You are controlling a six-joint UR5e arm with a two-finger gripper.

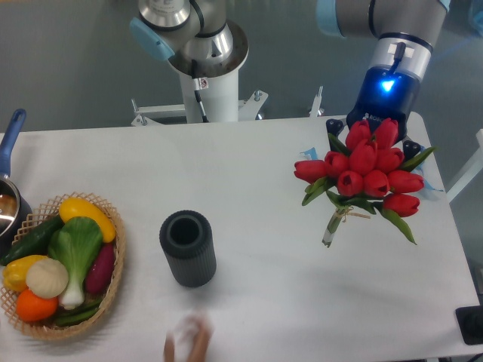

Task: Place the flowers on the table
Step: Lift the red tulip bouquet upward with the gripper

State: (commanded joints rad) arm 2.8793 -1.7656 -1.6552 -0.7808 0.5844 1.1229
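Observation:
I should next lower the flowers that my gripper already holds up in the air, to place the flowers point(366, 170) on the table.
The flowers point(366, 170), a bunch of red tulips with green leaves and tied pale stems, are at the right side of the white table point(249, 166). Their heads are up against the gripper and the stems point down-left toward the table. My gripper point(372, 139), with a blue light on its wrist, is directly behind and above the tulip heads. Its dark fingers point(333, 125) are closed on the bunch. The fingertips are partly hidden by the flowers. I cannot tell whether the bunch rests fully on the table.
A black ribbed cylindrical vase point(187, 247) stands upright mid-table. A wicker basket point(113, 283) of vegetables sits at the front left, with a blue-handled pot point(9, 204) beside it. A blurred hand point(189, 341) is at the front edge. The arm's base point(205, 72) stands behind the table.

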